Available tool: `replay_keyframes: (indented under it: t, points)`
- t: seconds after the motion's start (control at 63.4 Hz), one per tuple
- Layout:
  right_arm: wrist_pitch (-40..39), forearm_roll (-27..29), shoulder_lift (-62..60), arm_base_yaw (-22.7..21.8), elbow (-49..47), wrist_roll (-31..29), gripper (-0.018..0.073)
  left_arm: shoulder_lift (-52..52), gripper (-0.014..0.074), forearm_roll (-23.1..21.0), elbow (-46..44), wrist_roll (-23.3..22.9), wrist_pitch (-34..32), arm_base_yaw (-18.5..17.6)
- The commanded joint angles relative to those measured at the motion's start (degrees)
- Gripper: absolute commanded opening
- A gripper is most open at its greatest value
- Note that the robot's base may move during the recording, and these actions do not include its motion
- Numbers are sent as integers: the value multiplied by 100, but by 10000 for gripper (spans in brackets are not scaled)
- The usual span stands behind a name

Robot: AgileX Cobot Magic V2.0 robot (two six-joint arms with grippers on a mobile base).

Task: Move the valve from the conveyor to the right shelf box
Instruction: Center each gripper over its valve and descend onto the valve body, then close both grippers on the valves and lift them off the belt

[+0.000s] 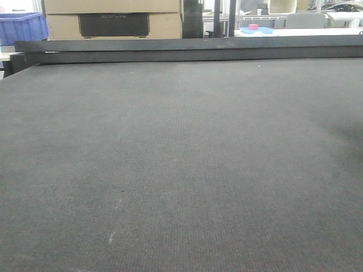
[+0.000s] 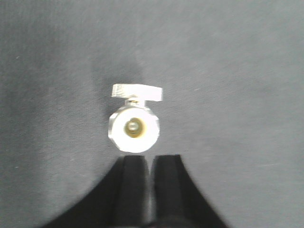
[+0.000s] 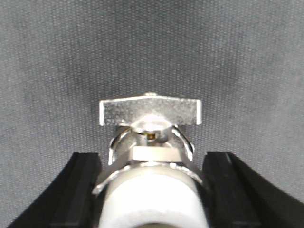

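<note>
The silver valve should go in the shelf box, so my left gripper should next pick it up by its round body (image 2: 134, 128) below the flat handle (image 2: 137, 92).
The conveyor (image 1: 170, 170) is a wide dark grey woven belt with a black rail (image 1: 187, 50) along its far edge; no valve or gripper shows in the front view. In the left wrist view a silver valve (image 2: 133, 128) with a white end and a flat handle lies on the belt just ahead of my left gripper (image 2: 148, 159), whose black fingers are nearly together and empty. In the right wrist view another silver valve (image 3: 149, 187) with a white end and a flat handle (image 3: 149, 111) fills the space between the fingers of my right gripper (image 3: 152, 156), which press its sides.
Beyond the rail stand stacked cardboard boxes (image 1: 113, 20), a blue crate (image 1: 22, 27) at the far left and a blue tray with a red object (image 1: 255, 29) at the far right. No shelf box shows.
</note>
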Motion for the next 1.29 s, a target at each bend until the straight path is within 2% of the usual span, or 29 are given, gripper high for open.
replay_keyframes:
  t: [0.0, 0.047, 0.142, 0.237, 0.505, 0.678, 1.12, 1.199, 1.278]
  points:
    - [-67, 67, 8, 9, 17, -22, -162, 119, 253, 108, -34, 40, -165, 13]
    - [-67, 67, 8, 9, 17, -22, -162, 215, 337, 108, -34, 40, -192, 13]
    - [-67, 74, 8, 9, 17, -22, -162, 438, 447, 108, -34, 40, -196, 13]
    - [-67, 74, 8, 9, 17, -22, -162, 711, 492, 132, -34, 40, -281, 13]
    - [-77, 69, 8, 9, 17, -22, -162, 1488, 482, 143, -34, 261, -353, -202]
    - [-77, 69, 8, 9, 17, -22, -162, 1801, 482, 426, -34, 301, -342, -390]
    - [-100, 69, 8, 9, 17, -22, -162, 1851, 395, 426, -34, 301, -413, -389]
    - [-114, 69, 8, 9, 17, -22, -162, 1851, 365, 381, -34, 301, -413, -389]
    - [-123, 69, 8, 9, 17, -22, -162, 1851, 258, 326, -34, 301, -413, -389]
